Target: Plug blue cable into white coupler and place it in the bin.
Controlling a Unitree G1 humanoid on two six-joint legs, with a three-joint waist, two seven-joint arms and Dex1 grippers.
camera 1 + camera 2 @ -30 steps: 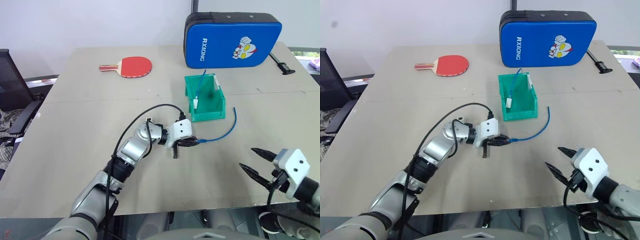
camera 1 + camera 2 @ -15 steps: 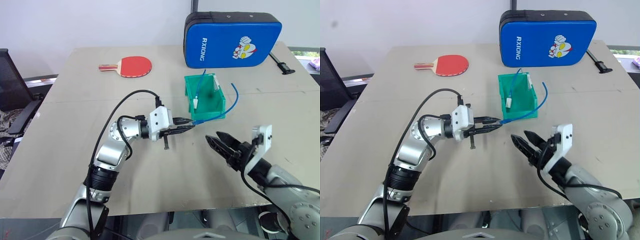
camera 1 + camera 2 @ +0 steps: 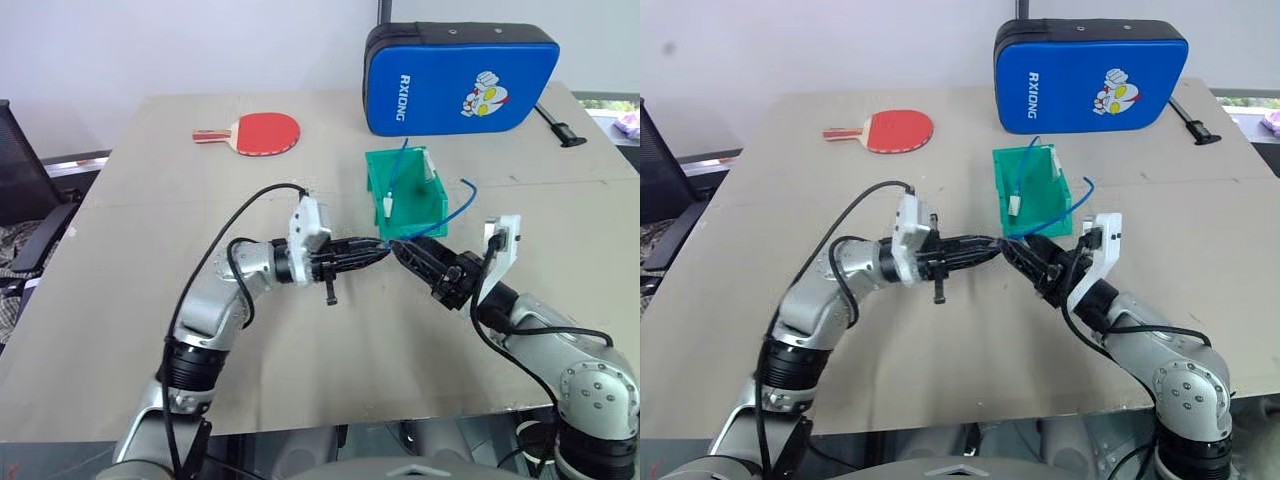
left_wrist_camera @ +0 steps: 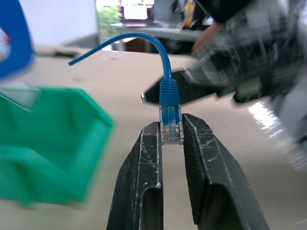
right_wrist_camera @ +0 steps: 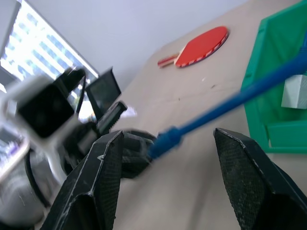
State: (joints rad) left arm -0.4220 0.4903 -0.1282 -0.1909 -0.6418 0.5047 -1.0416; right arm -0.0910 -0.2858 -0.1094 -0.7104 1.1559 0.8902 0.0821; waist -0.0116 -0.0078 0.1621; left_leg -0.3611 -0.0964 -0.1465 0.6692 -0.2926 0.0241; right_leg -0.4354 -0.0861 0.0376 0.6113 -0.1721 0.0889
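The blue cable needs to be made ready for plugging into the coupler, so my right gripper will grab it by its booted plug end [image 3: 391,244] next.
My left gripper [image 3: 378,250] is shut on the clear plug of the blue cable [image 4: 169,93], held above the table in front of the green bin [image 3: 377,190]. The cable curves up and away to the right, its free end in the air. Facing it from the right, my right gripper [image 3: 402,250] is open. In the right wrist view the blue cable [image 5: 225,108] runs between the spread fingers [image 5: 103,177] without touching them. The two grippers' tips nearly meet. The white coupler is in the green bin.
Inside the bin lies a straighter blue cable [image 3: 398,175] ending in the white coupler [image 3: 387,205]. A big blue padded case [image 3: 455,78] stands at the back, a red paddle [image 3: 268,132] at the back left. A black strap [image 3: 560,128] lies by the case.
My left gripper has lifted the cable off the table. My right arm has swung in from the near right edge, and its open fingers now straddle the cable by the plug.
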